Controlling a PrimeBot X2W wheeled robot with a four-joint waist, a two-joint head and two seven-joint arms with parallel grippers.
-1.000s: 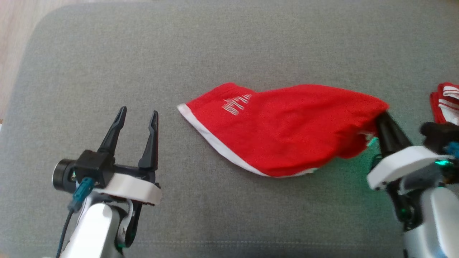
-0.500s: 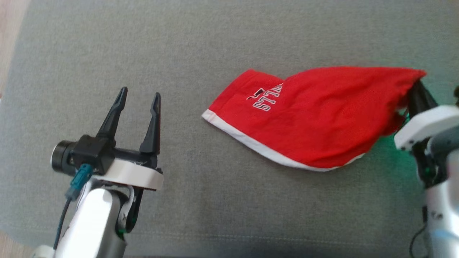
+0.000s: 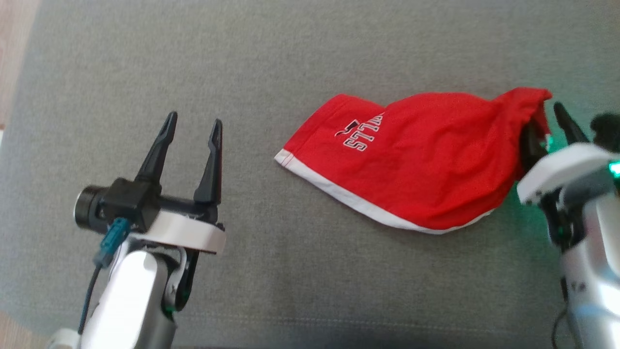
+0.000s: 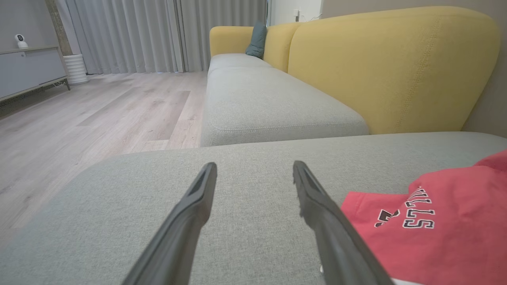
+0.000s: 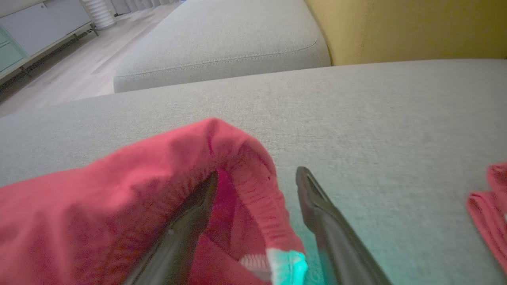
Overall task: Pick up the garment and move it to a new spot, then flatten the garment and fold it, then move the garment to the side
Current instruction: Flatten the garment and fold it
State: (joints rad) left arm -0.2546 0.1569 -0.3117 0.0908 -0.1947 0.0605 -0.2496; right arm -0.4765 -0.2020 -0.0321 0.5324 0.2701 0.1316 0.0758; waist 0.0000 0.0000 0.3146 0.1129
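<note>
My right gripper is to pick up the garment by its elastic waistband [image 3: 537, 102] next, so that it can help flatten the shorts [image 3: 426, 165].
Red shorts [image 3: 426, 165] with a white hem and a printed logo lie crumpled on the grey cushion [image 3: 290, 58], right of centre. My right gripper [image 3: 543, 121] stands open at their right end. The bunched elastic waistband [image 5: 253, 186] drapes over its left finger, and the other finger [image 5: 317, 206] is bare beside the cloth. My left gripper [image 3: 191, 131] hovers open and empty over the cushion, well left of the shorts' hem; in the left wrist view the shorts [image 4: 443, 229] show at the lower right.
A second red garment [image 5: 487, 198] lies further right on the cushion. A yellow backrest [image 4: 396, 67] rises behind. Another grey seat [image 4: 269, 107] extends beyond, with wooden floor [image 4: 99, 107] to the left of the cushion's edge.
My right gripper has opened and let go of the waistband, which has slumped over one finger. The head camera shifted between the earliest frame and the later ones. The left arm has barely moved.
</note>
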